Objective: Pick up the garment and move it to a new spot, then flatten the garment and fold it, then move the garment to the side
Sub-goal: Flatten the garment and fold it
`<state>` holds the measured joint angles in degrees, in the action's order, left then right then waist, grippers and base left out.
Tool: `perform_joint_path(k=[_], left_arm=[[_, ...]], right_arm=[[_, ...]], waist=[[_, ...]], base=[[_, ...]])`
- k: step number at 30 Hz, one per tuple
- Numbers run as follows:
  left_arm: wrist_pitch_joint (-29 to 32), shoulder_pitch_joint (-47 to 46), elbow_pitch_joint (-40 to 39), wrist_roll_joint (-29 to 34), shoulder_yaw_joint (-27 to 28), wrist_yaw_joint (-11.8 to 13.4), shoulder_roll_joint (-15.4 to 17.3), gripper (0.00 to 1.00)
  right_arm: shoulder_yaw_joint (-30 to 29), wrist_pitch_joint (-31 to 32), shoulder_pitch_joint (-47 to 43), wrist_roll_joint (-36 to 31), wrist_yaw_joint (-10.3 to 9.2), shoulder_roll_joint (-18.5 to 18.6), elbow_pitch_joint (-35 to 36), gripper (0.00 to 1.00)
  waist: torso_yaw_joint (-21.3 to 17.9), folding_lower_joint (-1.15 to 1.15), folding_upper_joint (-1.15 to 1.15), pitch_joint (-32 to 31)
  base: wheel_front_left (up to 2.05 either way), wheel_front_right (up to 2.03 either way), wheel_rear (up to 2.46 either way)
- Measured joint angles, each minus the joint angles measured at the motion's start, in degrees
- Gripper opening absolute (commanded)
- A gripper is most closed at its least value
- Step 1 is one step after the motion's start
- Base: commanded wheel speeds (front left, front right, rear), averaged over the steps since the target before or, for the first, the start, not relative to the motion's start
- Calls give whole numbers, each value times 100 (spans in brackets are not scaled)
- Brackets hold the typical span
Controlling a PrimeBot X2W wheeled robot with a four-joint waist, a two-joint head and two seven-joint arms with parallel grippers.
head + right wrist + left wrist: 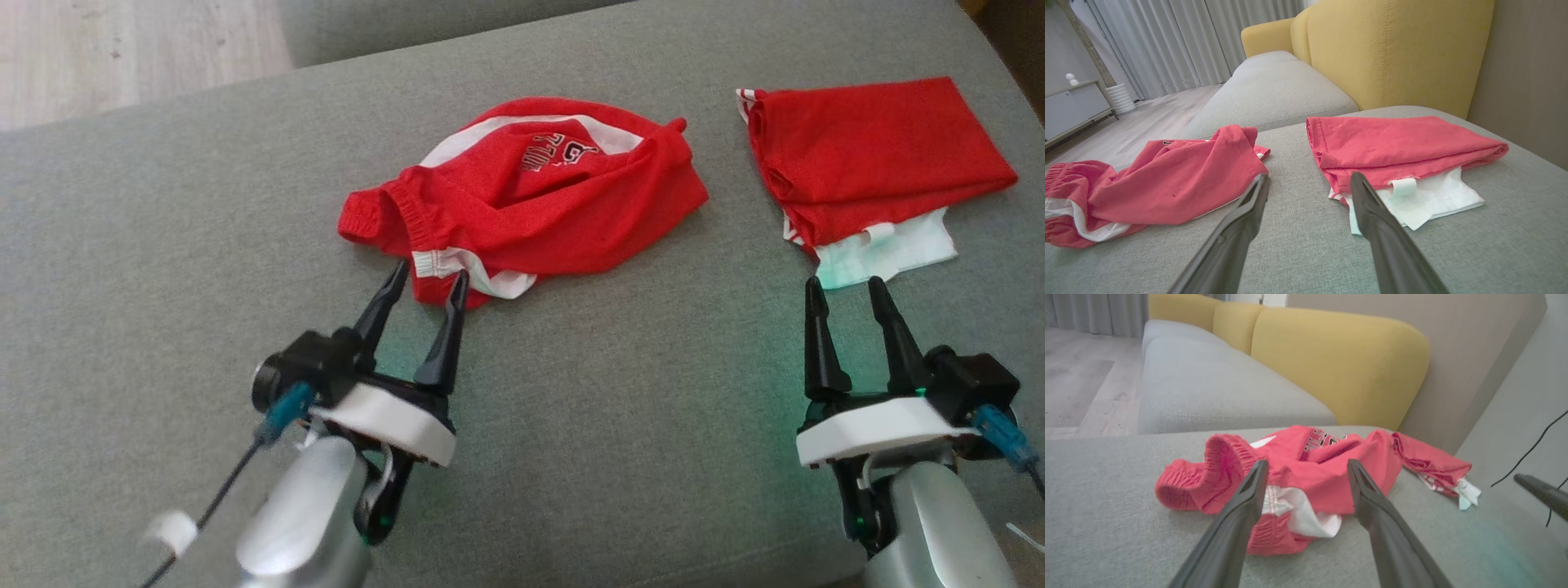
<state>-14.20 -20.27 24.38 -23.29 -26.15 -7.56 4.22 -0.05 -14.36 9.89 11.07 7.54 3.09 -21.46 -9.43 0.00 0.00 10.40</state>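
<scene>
I should next pinch the band's white-striped edge [427, 264] with my left gripper, because the crumpled garment has its ribbed band [412, 214] standing open.
A crumpled red garment [539, 196] with white trim and printed lettering lies in the middle of the grey cushion; it also lies bunched in the left wrist view [1290, 477] and at the left of the right wrist view [1159, 183]. My left gripper [430, 276] is open, its fingertips at the garment's near edge by the white waistband trim [1294, 506]. My right gripper [845, 286] is open too, hovering just short of a folded red garment [873, 155] with a white piece [1433, 200] sticking out beneath it.
The grey sofa cushion [612, 392] carries both garments. Yellow backrests [1396, 49] rise behind, with a second grey seat [1208, 388] beyond. Wooden floor [122, 49] lies past the cushion's far left edge. A wall [1527, 81] stands at the right.
</scene>
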Motion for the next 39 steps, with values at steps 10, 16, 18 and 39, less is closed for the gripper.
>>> perform_joint_path(k=[10,16,18,39], left_arm=[[538,-772,1477,9,8,186,13,100],[420,-995,1753,-145,1,145,-22,100],[397,-1045,1813,-156,-1,132,-25,100],[-8,-1149,1533,-660,-164,41,26,0]], right_arm=[[91,0,22,99,0,-19,7,100],[130,0,46,104,-1,-23,5,100],[132,0,48,104,0,-23,4,100],[115,0,215,-60,0,-23,-338,100]], waist=[[-142,0,0,167],[-164,0,0,214],[-167,0,0,228],[229,0,0,121]], base=[[0,0,0],[0,0,0],[0,0,0],[0,0,0]])
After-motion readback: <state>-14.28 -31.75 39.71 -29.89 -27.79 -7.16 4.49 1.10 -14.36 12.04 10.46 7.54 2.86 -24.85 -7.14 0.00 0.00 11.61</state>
